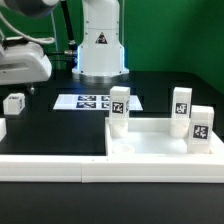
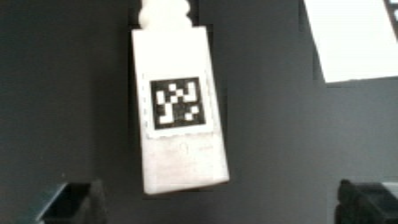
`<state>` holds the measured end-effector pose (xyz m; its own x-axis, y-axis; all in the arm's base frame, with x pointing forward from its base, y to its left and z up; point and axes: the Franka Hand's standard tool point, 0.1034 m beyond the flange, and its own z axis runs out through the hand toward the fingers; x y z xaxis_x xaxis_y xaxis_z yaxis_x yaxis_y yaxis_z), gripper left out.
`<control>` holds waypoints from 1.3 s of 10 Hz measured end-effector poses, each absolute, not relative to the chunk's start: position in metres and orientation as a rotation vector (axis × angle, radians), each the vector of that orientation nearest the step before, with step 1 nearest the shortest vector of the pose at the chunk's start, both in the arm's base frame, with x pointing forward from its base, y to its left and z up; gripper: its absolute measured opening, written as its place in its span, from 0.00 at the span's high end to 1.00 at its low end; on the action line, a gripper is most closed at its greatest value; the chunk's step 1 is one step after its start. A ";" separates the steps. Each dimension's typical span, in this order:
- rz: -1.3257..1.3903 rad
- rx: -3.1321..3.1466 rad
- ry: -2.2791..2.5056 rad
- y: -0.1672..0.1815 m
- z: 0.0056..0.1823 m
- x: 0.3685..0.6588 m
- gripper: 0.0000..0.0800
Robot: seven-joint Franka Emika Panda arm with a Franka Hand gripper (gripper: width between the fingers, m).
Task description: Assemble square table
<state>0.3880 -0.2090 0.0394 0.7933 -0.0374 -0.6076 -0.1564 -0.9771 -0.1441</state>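
Observation:
The loose leg [image 2: 183, 135] lies below, short of my open fingers' ends, so it is too early to close. My gripper should move about 5 cm across, farther over the leg, and lower about 3 cm, then close on the leg.
The square table's white slab [image 1: 150, 146] lies at the exterior view's right, and three tagged white legs [image 1: 119, 107] [image 1: 181, 103] [image 1: 201, 125] stand upright on it. A loose leg [image 1: 14, 101] lies on the black table at the left, and part of the white rail frame [image 1: 2, 128] shows at the left edge. My gripper [image 1: 33, 87] hangs above the loose leg. The wrist view looks straight down on this leg [image 2: 178, 105], tag facing up, with its near end close to the gripper [image 2: 217, 205]. The dark fingertips [image 2: 71, 205] stand wide apart and open, holding nothing.
The marker board [image 1: 95, 101] lies in the middle of the table, and its corner [image 2: 356, 40] shows in the wrist view. A long white rail [image 1: 50, 165] runs along the front. The robot base [image 1: 100, 45] stands at the back.

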 end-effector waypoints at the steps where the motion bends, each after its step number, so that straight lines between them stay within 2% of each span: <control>1: 1.021 -2.757 0.146 -0.209 0.036 0.387 0.19; 2: 1.094 -2.748 0.118 -0.221 0.025 0.380 0.19; 3: 1.154 -2.731 0.114 -0.229 0.022 0.373 0.19; 10: 1.213 -2.725 0.194 -0.220 0.022 0.372 0.19; 11: 1.312 -2.619 0.255 -0.220 0.023 0.357 0.19; 13: 1.370 -2.582 0.266 -0.222 0.014 0.350 0.19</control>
